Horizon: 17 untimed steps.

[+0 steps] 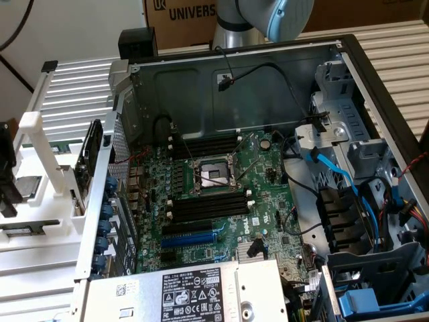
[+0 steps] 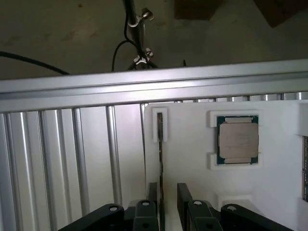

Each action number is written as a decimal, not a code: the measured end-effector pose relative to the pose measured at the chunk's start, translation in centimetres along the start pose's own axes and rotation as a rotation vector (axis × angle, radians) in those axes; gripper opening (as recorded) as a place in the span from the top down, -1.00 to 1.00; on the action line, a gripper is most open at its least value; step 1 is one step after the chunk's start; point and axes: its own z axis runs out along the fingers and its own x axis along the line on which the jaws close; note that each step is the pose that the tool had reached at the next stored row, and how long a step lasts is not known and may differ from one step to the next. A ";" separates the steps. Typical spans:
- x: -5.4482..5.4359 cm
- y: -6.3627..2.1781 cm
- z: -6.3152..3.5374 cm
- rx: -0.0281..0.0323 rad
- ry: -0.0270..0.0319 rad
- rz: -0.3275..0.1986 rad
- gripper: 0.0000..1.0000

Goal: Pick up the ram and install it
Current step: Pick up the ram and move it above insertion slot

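Observation:
My gripper grabs the ram by the exposed middle of its upper edge [image 2: 161,214] next, since a white slotted clip wraps the end of the ram [image 2: 160,163].
The ram [image 2: 160,163] is a thin dark board seen edge-on, standing in a slotted clip [image 2: 160,126] of a white fixture [image 2: 192,163]. My gripper [image 2: 167,188] is down over it and open. Its black fingers [image 2: 153,197] stand one on each side of the board, which sits nearer one finger. In the exterior view the gripper's black body [image 1: 8,191] is at the left edge, over the white fixture [image 1: 40,228], and the ram shows just below it. Black memory slots [image 1: 208,204] lie on the green motherboard [image 1: 268,168] inside the open case.
A processor chip [image 2: 238,139] lies in a pocket of the fixture beside the ram. A dark board [image 1: 90,157] stands upright on the fixture near the case wall [image 1: 110,174]. Inside the case are cables [image 1: 335,174], drive bays, a blue slot [image 1: 191,238] and the power supply [image 1: 194,295].

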 end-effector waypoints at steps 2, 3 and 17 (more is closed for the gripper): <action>0.0 -0.03 0.18 -0.0008 0.0001 -0.004 0.39; 0.1 -0.06 0.85 -0.0014 0.0003 -0.013 0.39; 0.1 -2.15 2.94 -0.0483 0.0090 -0.086 0.39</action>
